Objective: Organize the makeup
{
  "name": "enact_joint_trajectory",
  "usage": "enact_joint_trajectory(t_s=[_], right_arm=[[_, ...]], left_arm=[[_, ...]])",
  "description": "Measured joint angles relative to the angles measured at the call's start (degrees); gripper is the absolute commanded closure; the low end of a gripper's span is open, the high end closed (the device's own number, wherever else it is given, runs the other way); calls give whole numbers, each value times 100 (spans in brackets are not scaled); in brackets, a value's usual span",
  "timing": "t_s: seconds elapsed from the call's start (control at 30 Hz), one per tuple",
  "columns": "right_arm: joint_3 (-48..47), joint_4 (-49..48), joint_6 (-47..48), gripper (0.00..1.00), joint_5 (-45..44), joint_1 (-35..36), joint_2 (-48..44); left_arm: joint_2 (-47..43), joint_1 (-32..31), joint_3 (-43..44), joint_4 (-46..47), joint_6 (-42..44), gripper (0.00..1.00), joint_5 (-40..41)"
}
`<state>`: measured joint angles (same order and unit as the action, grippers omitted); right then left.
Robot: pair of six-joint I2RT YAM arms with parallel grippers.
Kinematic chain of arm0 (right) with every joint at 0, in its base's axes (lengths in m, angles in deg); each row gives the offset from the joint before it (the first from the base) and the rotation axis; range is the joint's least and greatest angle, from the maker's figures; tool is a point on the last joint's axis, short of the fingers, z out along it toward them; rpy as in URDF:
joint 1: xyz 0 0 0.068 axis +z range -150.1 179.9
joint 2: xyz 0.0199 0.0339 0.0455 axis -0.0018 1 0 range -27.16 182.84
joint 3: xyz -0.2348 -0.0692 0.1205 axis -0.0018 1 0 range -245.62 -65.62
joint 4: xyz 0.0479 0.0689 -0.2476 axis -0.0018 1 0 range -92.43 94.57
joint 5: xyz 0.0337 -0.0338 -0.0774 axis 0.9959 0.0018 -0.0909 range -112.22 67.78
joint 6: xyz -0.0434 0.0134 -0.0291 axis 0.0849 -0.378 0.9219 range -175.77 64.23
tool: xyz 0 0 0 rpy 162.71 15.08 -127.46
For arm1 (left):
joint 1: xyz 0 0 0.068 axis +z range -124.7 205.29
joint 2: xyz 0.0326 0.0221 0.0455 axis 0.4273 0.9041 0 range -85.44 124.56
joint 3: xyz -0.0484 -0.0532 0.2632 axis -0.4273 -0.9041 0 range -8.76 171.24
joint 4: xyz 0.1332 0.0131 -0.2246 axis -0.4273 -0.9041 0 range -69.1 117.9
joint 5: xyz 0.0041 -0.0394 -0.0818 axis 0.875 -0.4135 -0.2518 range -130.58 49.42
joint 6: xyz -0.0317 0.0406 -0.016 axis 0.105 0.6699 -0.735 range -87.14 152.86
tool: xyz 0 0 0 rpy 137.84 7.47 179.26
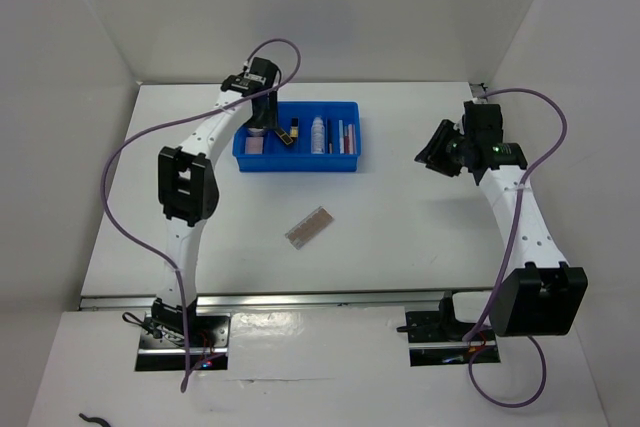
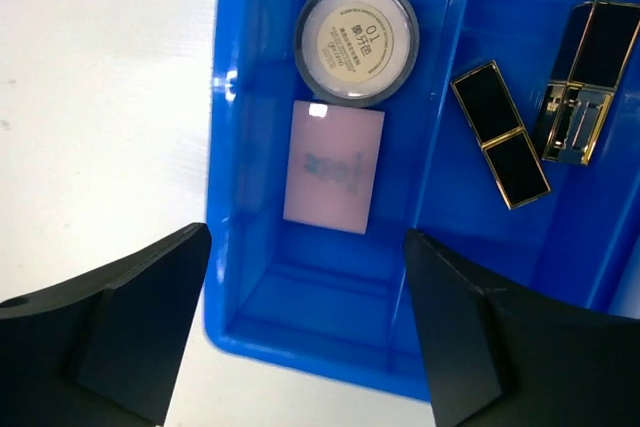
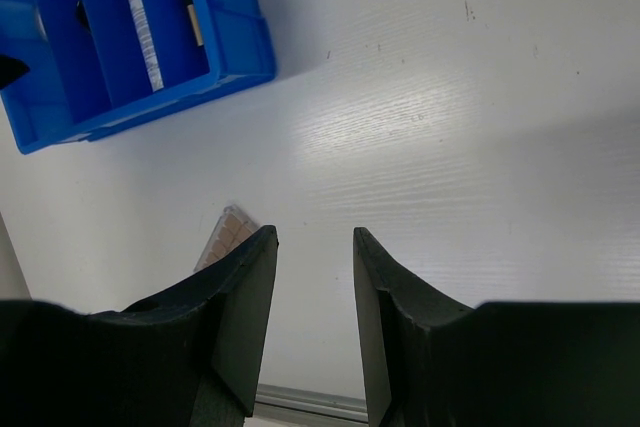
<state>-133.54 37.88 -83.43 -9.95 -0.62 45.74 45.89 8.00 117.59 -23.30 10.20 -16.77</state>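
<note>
My left gripper grabs the tan eyeshadow palette by its long edges next, so its ends stay free to fit lengthwise into the tray (image 1: pixel 300 164).
Makeup lies in the blue tray (image 1: pixel 300 164). In the left wrist view its end compartment holds a round compact (image 2: pixel 355 39) and a flat pink palette (image 2: pixel 334 167), with two black-gold lipsticks (image 2: pixel 500 134) one compartment over. A clear tube (image 1: pixel 318 134) and slim pencils (image 1: pixel 345 135) fill the right compartments. A tan eyeshadow palette (image 1: pixel 308 227) lies alone on the table. My left gripper (image 2: pixel 307 237) hangs open above the compact's compartment, holding nothing. My right gripper (image 3: pixel 315 235) hovers to the right of the tray, jaws partly apart and empty.
White walls close in the table at the back and both sides. The table's metal front edge (image 3: pixel 300 402) shows between the fingers at the bottom of the right wrist view. The tan palette (image 3: pixel 225 237) peeks out beside the right gripper's left finger, with the tray (image 3: pixel 240 37) farther off.
</note>
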Motion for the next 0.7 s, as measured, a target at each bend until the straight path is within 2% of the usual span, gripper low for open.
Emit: enact_joint_trajectory(t_s=[0.07, 0.17, 0.3, 0.43, 0.57, 0.7], right_arm=[[0, 0, 0, 56, 13, 0, -22], [-2, 2, 0, 56, 28, 0, -79], [0, 4, -4, 56, 42, 0, -195], [0, 9, -17, 56, 39, 0, -361], [0, 33, -20, 51, 20, 33, -446], [0, 109, -17, 48, -20, 48, -474]], left_arm=[[-151, -35, -66, -52, -7, 18, 59], [-713, -243, -516, -57, 35, 21, 184], [-2103, -1067, -2057, 372, 313, 10, 90], [-3001, -2240, -3331, 699, 492, 3, -553], [-2988, -2929, -4155, 940, 603, 0, -1016], [-2618, -3189, -4531, 1043, 643, 1, -1093]])
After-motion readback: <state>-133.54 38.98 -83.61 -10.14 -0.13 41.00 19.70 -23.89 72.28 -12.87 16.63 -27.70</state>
